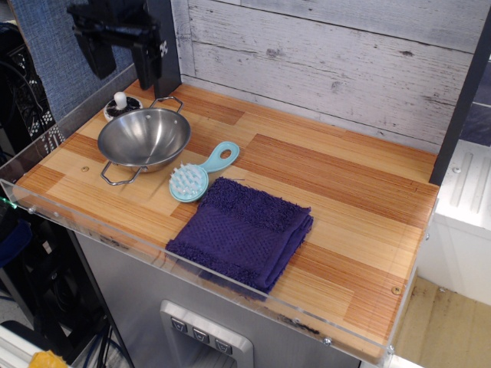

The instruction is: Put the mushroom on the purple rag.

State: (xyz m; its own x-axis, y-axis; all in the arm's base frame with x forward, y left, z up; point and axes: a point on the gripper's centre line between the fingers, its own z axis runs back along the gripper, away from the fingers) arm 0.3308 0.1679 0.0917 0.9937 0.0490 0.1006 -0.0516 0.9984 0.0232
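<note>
My gripper takes hold of the mushroom by the rim of its cap (111, 113) next, to set the mushroom on the purple rag (242, 231).
The mushroom (120, 105) lies upside down at the back left corner of the wooden counter, just behind the steel bowl (144, 139), with its white knob stem pointing up. The purple rag (242, 231) lies folded near the counter's front edge, right of centre. My gripper (123, 63) hangs open and empty in the air above the mushroom, its two black fingers (148, 65) pointing down and well apart.
A light-blue round brush (197, 175) lies between the bowl and the rag, touching the rag's back left corner. A clear acrylic rim (92, 230) runs along the counter's front and left sides. A black post (163, 38) stands behind the gripper.
</note>
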